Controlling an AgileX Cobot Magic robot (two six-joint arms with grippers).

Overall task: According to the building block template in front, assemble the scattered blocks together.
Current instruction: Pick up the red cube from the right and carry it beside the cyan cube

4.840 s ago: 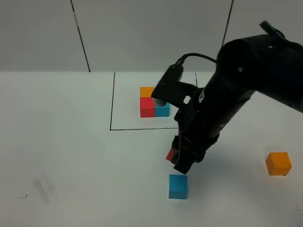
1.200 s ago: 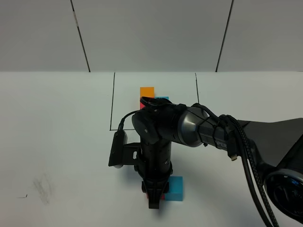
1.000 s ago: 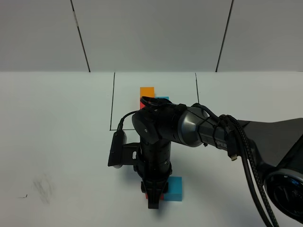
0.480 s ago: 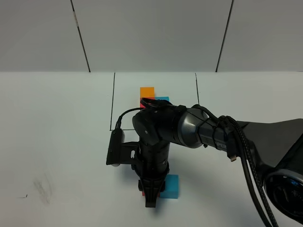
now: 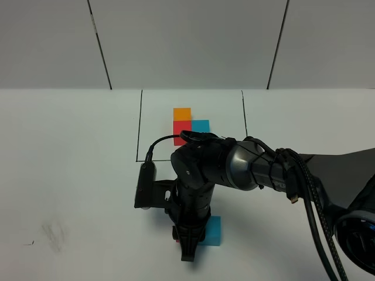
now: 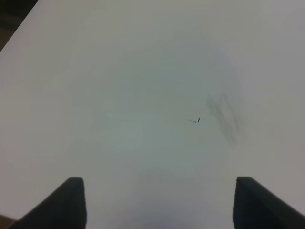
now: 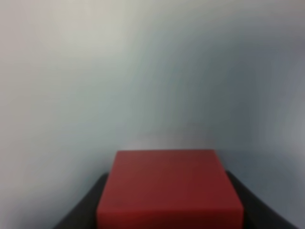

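Observation:
The red cube's lower edge touches the tabletop next to the blue cube. The red cube would stay standing, so my right gripper needs to open.
The building block template, an orange [image 5: 183, 113], a red [image 5: 181, 126] and a blue cube [image 5: 201, 125], stands inside a thin black outline [image 5: 139, 126]. My right gripper [image 5: 188, 246] reaches across to the front middle, low at the table. It is shut on the scattered red cube [image 7: 170, 188], which shows only as a sliver in the high view [image 5: 177, 239]. That cube sits right beside the scattered blue cube [image 5: 212, 230]. The scattered orange cube is hidden. My left gripper [image 6: 164, 205] is open and empty over bare table.
The right arm [image 5: 217, 167] and its cables [image 5: 304, 199] cover the table's front right. A faint grey smudge [image 5: 53, 231] and a small black mark [image 6: 195, 120] lie on the white table at the front left.
The right arm's upper part has shifted toward the front, uncovering the template's red and blue cubes. The gripper stays low beside the blue cube with the red cube in it.

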